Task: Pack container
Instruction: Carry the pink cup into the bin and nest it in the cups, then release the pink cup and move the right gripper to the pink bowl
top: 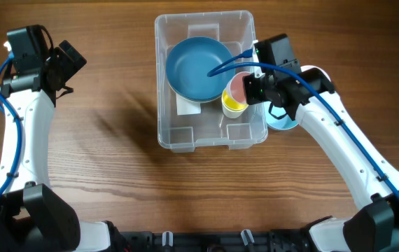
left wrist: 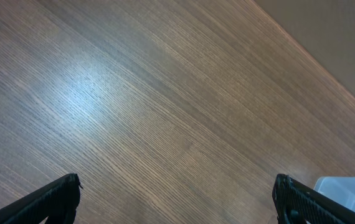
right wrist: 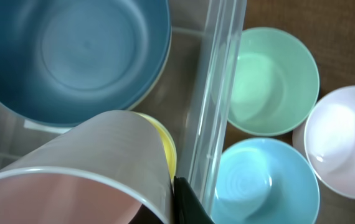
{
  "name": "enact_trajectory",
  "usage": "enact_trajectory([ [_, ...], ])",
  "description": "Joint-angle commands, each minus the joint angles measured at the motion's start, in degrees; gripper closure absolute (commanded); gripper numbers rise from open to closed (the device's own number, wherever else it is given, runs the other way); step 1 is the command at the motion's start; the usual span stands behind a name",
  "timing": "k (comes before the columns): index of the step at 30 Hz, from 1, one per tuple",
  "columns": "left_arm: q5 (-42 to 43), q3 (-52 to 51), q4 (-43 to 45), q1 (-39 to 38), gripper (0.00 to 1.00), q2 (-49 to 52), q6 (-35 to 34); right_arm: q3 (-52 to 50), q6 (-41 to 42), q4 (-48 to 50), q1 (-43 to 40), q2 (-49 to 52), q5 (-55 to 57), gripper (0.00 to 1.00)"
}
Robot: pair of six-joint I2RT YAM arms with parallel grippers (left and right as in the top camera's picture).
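My right gripper should open now, because the pink cup's tilted bottom is over the opening of the yellow cup (top: 232, 106) and the pink cup would settle in.
The clear plastic container (top: 168, 136) stands at the table's far middle. A large dark blue bowl (top: 198, 66) and a yellow cup (top: 232, 106) sit inside it. My right gripper (top: 253, 88) is shut on the rim of a pink cup (top: 239, 87) and holds it tilted just above the yellow cup. The right wrist view shows the pink cup (right wrist: 71, 186), one black finger (right wrist: 176, 194) against its wall, the yellow cup (right wrist: 165, 146), the blue bowl (right wrist: 84, 50) and the container's right wall (right wrist: 215, 93). My left gripper (top: 72, 59) is open and empty far left, over bare wood (left wrist: 177, 186).
Outside the container's right wall stand a mint green bowl (right wrist: 271, 81), a light blue bowl (right wrist: 265, 183) and a white bowl (right wrist: 345, 140). Overhead, only parts of the light blue bowl (top: 283, 124) and one other bowl show under my right arm. A container corner (left wrist: 345, 190) shows in the left wrist view.
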Motion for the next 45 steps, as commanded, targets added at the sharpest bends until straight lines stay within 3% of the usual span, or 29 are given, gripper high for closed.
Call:
enact_trajectory([
  [1,-0.55,0.46,0.02,0.31,0.00,0.44,0.02,0.76,-1.14,-0.50,0.13,0.00,1.01,0.96],
  [3,-0.55,0.46,0.02,0.31,0.00,0.44,0.02,0.76,-1.14,-0.33,0.13,0.00,0.98,0.93],
  [4,-0.55,0.46,0.02,0.31,0.00,0.44,0.02,0.76,-1.14,-0.24,0.13,0.00,0.98,0.82],
  [5,-0.55,0.46,0.02,0.31,0.00,0.44,0.02,0.76,-1.14,-0.07,0.13,0.00,0.98,0.62],
  [6,-0.55,0.46,0.02,0.31,0.00,0.44,0.02,0.76,-1.11,0.17,0.13,0.00,0.98,0.55],
  [14,-0.55,0.46,0.02,0.31,0.00,0.44,0.02,0.85,-0.20,3.28,-0.20,-0.31,2.03,0.49],
  [16,-0.55,0.46,0.00,0.31,0.00,0.44,0.02,1.49,3.52,3.17,-1.03,-0.70,6.64,0.37],
  [21,-0.55,0.46,0.02,0.31,0.00,0.44,0.02,3.61,5.51,2.78,-6.38,-2.05,12.57,0.27],
  [35,-0.55,0.46,0.02,0.31,0.00,0.44,0.02,4.35,9.77,1.55,-25.64,-1.53,7.98,0.26],
  [45,-0.55,0.46,0.02,0.31,0.00,0.44,0.02,4.28,9.38,2.38,-26.82,5.22,5.88,0.24],
])
